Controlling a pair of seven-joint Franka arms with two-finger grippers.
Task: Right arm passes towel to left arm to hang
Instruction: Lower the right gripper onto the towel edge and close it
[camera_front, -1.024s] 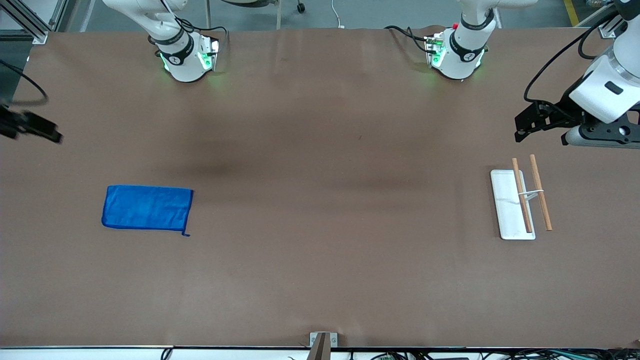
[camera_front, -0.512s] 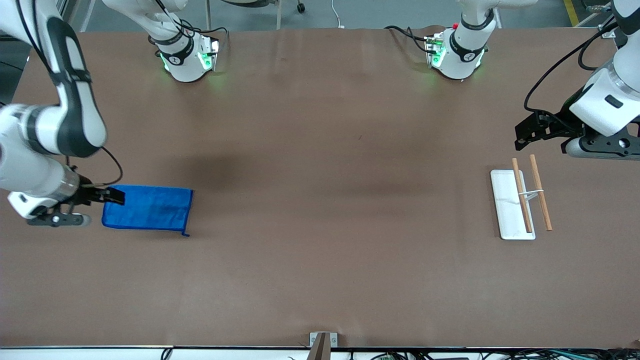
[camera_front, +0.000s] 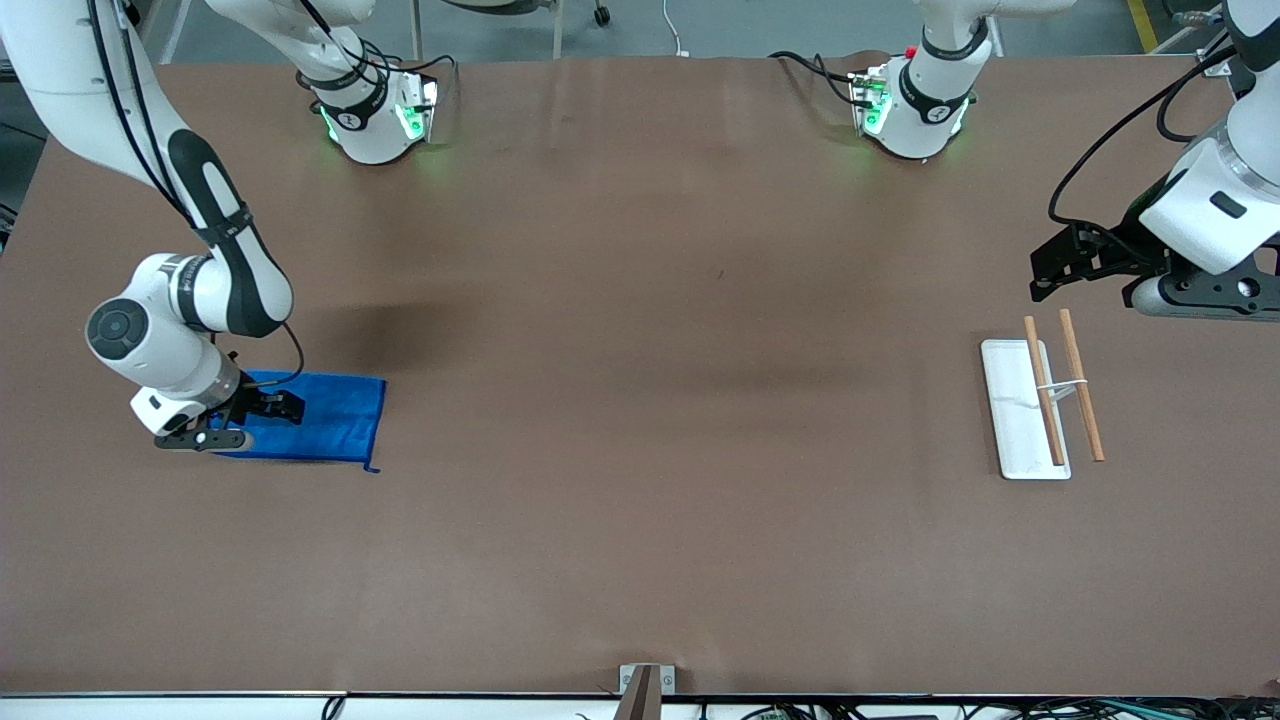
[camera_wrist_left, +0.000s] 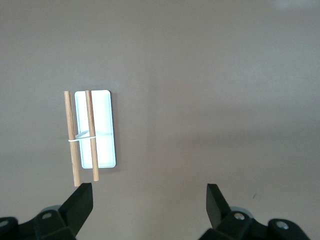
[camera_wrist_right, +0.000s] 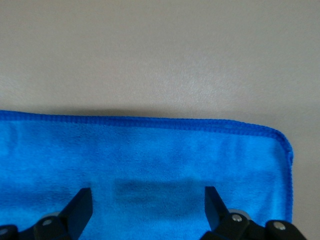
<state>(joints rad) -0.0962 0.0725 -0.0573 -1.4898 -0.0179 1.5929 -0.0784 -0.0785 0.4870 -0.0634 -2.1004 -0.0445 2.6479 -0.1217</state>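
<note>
The right gripper grabs the towel by the end (camera_wrist_right: 147, 195) opposite its hanging loop next, to leave the blue towel's loop free for the left arm.
The blue towel (camera_front: 335, 420) lies flat on the brown table toward the right arm's end. My right gripper (camera_front: 288, 406) is open and low over the towel's end nearest the table's edge, covering part of it. In the right wrist view the towel (camera_wrist_right: 150, 150) fills the space between the open fingers of the right gripper (camera_wrist_right: 147, 196), with its stitched edge and one rounded corner showing. My left gripper (camera_front: 1038, 270) is open and empty, held over bare table near the rack; it waits. In the left wrist view the left gripper (camera_wrist_left: 148, 192) holds nothing.
A white tray base (camera_front: 1012, 410) with two wooden rods (camera_front: 1080, 385) across it stands toward the left arm's end; it also shows in the left wrist view (camera_wrist_left: 102, 129). Both arm bases stand along the table's edge farthest from the front camera.
My right arm has swung in from the table's end and come down over the towel, gripper open. The left arm has barely moved. The towel has not moved.
</note>
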